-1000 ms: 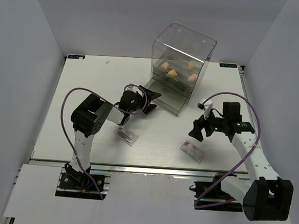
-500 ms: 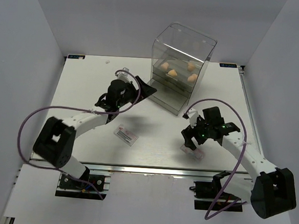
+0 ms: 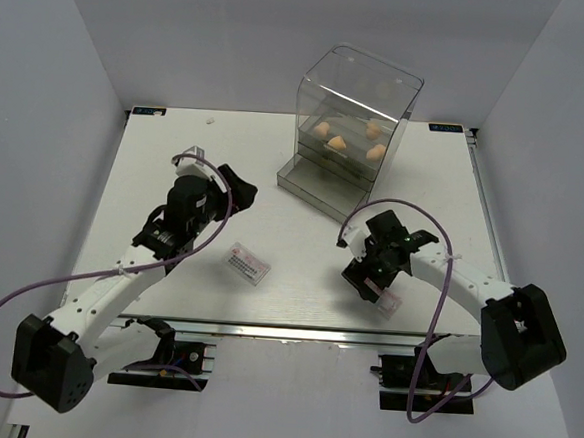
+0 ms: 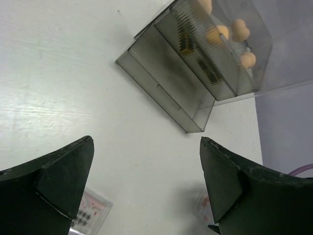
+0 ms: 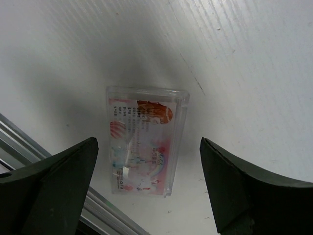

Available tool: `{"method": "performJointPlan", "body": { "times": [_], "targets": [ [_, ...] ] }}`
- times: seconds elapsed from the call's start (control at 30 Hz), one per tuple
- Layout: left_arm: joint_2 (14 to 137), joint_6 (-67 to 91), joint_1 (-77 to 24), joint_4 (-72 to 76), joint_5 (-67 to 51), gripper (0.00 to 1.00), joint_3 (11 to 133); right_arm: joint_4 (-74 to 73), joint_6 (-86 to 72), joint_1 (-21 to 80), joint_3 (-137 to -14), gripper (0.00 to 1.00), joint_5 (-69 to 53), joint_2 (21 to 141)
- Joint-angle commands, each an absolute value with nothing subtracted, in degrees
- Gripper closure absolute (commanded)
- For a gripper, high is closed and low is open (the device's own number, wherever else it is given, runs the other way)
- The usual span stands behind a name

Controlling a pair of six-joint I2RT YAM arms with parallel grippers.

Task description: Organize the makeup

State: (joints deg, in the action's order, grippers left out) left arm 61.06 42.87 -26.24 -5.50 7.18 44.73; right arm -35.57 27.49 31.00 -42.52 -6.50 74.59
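Note:
The fingers of my right gripper are above the packet, and their blurred shadow stands apart. My right gripper isn't ready to close yet: it needs to lower first, then close on the packet.
One white-pink packet [image 3: 248, 264] lies flat at mid-table; its corner shows in the left wrist view [image 4: 90, 215]. The other packet [image 3: 390, 304] lies near the front edge. My right gripper [image 3: 366, 277] hangs open just above it, and the packet [image 5: 146, 147] lies between the fingers, untouched. My left gripper [image 3: 237, 188] is open and empty, left of the drawer box [image 3: 353, 133]. Several peach sponges [image 3: 337, 144] sit inside the box [image 4: 217, 34]. Two dark-and-gold tubes [image 4: 186, 44] show through a ribbed drawer front.
The box's lowest drawer [image 3: 319, 186] is pulled out toward the table's middle and looks bare [image 4: 166, 83]. The metal rail of the front edge [image 5: 98, 210] runs right beside the right packet. White walls stand on both sides.
My left gripper has drawn back from the open drawer toward the left and near side. My right gripper has moved left and down over the right packet.

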Motion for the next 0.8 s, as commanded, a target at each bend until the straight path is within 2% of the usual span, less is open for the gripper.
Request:
{"method": "performJointPlan", "body": {
  "times": [0.0, 0.27, 0.47, 0.57, 0.6, 0.67, 0.7, 0.77],
  "targets": [
    [56.27, 42.1, -25.84, -10.8, 10.72, 0.02, 42.63, -35.6, 28.39, 32.52, -42.45, 0.11, -3.17, 76.46],
    [51.6, 44.3, -25.75, -14.5, 13.09, 0.02, 38.94, -32.96, 28.74, 34.37, -38.85, 0.11, -0.26, 79.36],
    [49.49, 44.74, -25.66, -15.99, 14.24, 0.02, 37.97, -31.99, 30.06, 34.28, -35.78, 0.2, -0.26, 79.19],
    [49.22, 45.26, -25.66, -16.35, 14.41, 0.02, 37.44, -31.9, 31.37, 34.37, -35.51, 0.31, -1.14, 77.7],
    [49.13, 45.52, -25.66, -16.35, 14.24, 0.02, 36.92, -31.82, 31.99, 34.37, -35.68, 0.39, -1.4, 76.91],
    [48.87, 46.49, -25.66, -16.17, 14.15, 0.02, 36.04, -31.64, 34.0, 34.36, -36.3, 0.5, -1.93, 76.2],
    [48.61, 47.1, -25.66, -16.08, 13.89, 0.02, 35.17, -31.73, 34.62, 34.37, -37.34, 0.62, -2.11, 75.85],
    [48.08, 47.81, -25.75, -16.08, 13.8, 0.02, 34.28, -32.43, 36.99, 34.37, -38.75, 0.7, -3.51, 75.59]
  ]
}}
